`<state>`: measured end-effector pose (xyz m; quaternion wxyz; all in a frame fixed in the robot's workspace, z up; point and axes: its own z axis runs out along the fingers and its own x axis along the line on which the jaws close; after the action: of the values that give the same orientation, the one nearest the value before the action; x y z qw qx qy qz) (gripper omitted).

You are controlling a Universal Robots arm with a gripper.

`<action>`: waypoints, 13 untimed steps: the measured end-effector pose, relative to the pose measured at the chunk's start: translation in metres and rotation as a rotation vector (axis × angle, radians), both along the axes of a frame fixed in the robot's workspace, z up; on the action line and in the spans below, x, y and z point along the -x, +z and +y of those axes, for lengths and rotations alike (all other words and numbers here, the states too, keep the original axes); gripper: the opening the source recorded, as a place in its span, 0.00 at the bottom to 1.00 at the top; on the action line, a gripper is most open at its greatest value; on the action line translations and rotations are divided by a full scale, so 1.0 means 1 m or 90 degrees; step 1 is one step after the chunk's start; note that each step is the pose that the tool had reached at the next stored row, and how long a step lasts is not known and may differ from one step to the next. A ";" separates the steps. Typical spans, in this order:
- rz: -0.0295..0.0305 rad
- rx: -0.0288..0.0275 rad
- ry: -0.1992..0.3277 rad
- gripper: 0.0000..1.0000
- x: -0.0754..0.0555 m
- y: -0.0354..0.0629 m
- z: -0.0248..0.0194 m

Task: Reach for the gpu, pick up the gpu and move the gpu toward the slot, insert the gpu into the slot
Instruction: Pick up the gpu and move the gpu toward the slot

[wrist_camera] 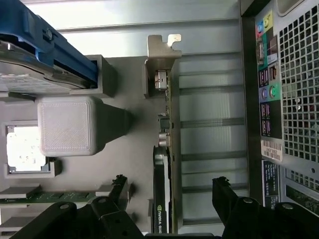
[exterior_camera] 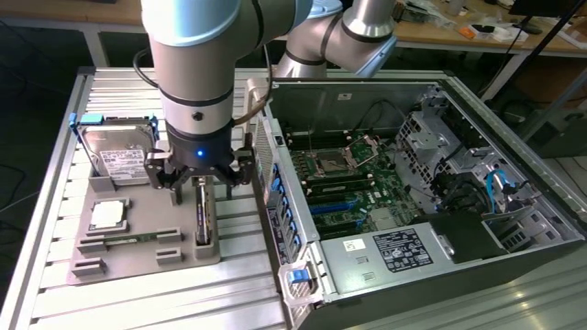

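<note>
My gripper needs to pick up the GPU by its black fan shroud (wrist_camera: pixel 160 196) next, where two flat sides of the shroud face outward. The GPU's silver bracket (wrist_camera: pixel 161 54) flares and bends.
The gpu (exterior_camera: pixel 203 218) stands on edge in a grey holder (exterior_camera: pixel 137 260) on the metal table, at the exterior view's left of the computer case. In the wrist view the gpu (wrist_camera: pixel 161 199) is a slim dark and green strip ending in a silver bracket (wrist_camera: pixel 160 59). My gripper (exterior_camera: pixel 202 182) hovers right over the card, open. Its two black fingers (wrist_camera: pixel 119 188) stand one on each side of the card without touching it. The slot (exterior_camera: pixel 332 204) is a long blue socket on the green motherboard inside the open case.
A silver hard drive (exterior_camera: pixel 119 152) with blue rails stands at the holder's back. A processor (exterior_camera: pixel 107 214) and a memory stick (exterior_camera: pixel 124 239) lie in the holder. The case wall (exterior_camera: pixel 275 206) rises close beside the gpu. A power supply (exterior_camera: pixel 385 251) sits by the case's back panel.
</note>
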<state>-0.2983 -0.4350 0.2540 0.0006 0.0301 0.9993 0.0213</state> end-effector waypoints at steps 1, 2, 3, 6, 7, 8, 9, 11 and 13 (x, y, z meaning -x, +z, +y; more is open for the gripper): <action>0.0000 0.0000 0.000 0.78 0.000 -0.0019 -0.0001; 0.0000 0.0000 0.000 0.78 0.000 -0.0037 -0.0003; 0.0001 0.0001 0.000 0.78 0.000 -0.0054 -0.0004; 0.0000 0.0000 0.000 0.78 0.000 -0.0107 -0.0008; 0.0000 0.0000 0.000 0.78 0.000 -0.0120 -0.0009; 0.0000 0.0000 0.000 0.78 0.000 -0.0128 -0.0010; 0.0002 0.0001 0.000 0.78 0.000 -0.0130 -0.0010; 0.0002 0.0002 0.000 0.78 0.000 -0.0131 -0.0010; 0.0000 0.0000 0.000 0.78 0.000 -0.0133 -0.0010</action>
<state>-0.2984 -0.4360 0.2407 0.0005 0.0301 0.9993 0.0213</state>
